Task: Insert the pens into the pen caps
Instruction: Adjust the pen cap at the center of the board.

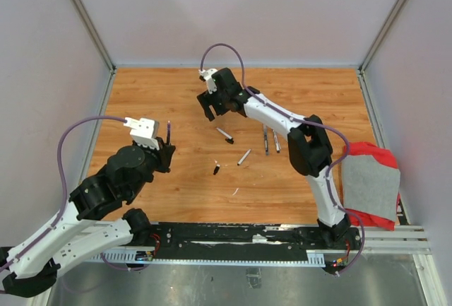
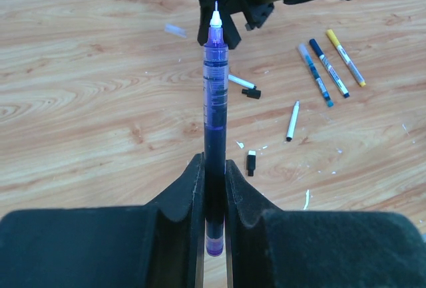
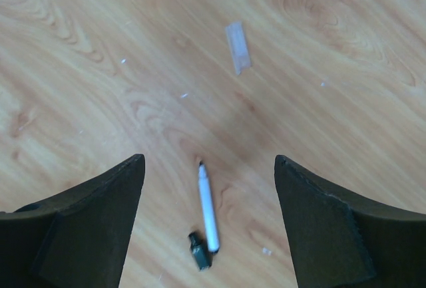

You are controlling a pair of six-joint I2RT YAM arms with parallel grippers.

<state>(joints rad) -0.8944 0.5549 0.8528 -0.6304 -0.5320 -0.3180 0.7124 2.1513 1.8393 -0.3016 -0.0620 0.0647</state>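
Observation:
Next, my right gripper reaches the clear cap and grabs it across its long sides, so its open end stays free for inserting the purple pen.
My left gripper (image 2: 214,168) is shut on a purple pen (image 2: 214,88) that stands upright with its white tip bare; from above the gripper (image 1: 168,148) is at the table's left. The right gripper (image 1: 215,112) hangs open over the far middle, nothing between its fingers (image 3: 106,208). Below it a white uncapped pen (image 3: 208,208) lies beside a black cap (image 3: 198,251). A clear cap (image 3: 237,47) lies farther off. Another white pen (image 1: 244,157) and a loose black cap (image 1: 216,169) lie mid-table. Three capped pens (image 2: 328,67) lie side by side.
A red and grey cloth (image 1: 371,182) lies at the table's right edge. A small white scrap (image 1: 235,191) lies near the front. White walls with metal posts close the table in on three sides.

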